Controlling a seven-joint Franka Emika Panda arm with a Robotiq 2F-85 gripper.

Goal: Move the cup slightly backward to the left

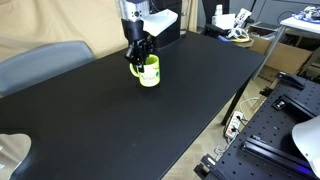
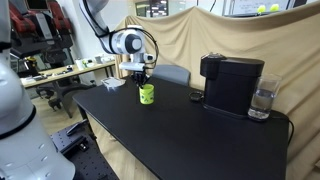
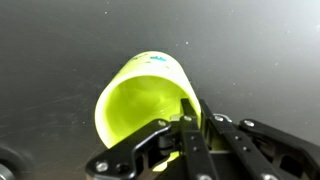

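My gripper should lower the cup about 5 cm first and keep hold of it until its base meets the tabletop, as it's too early to let go. My fingers hold it tilted, its lower edge above the black surface.
The yellow-green cup is held upright above the black table, and shows in both exterior views. My gripper holds the cup from above by its rim, also seen in an exterior view. In the wrist view the cup fills the middle, its inside greenish. The gripper fingers are closed on the cup's rim wall, one finger inside and one outside. The handle shows in an exterior view.
A black coffee machine and a clear glass stand on the table at one end. A grey chair back sits behind the table. A cluttered workbench and an optical breadboard lie beyond the table edges.
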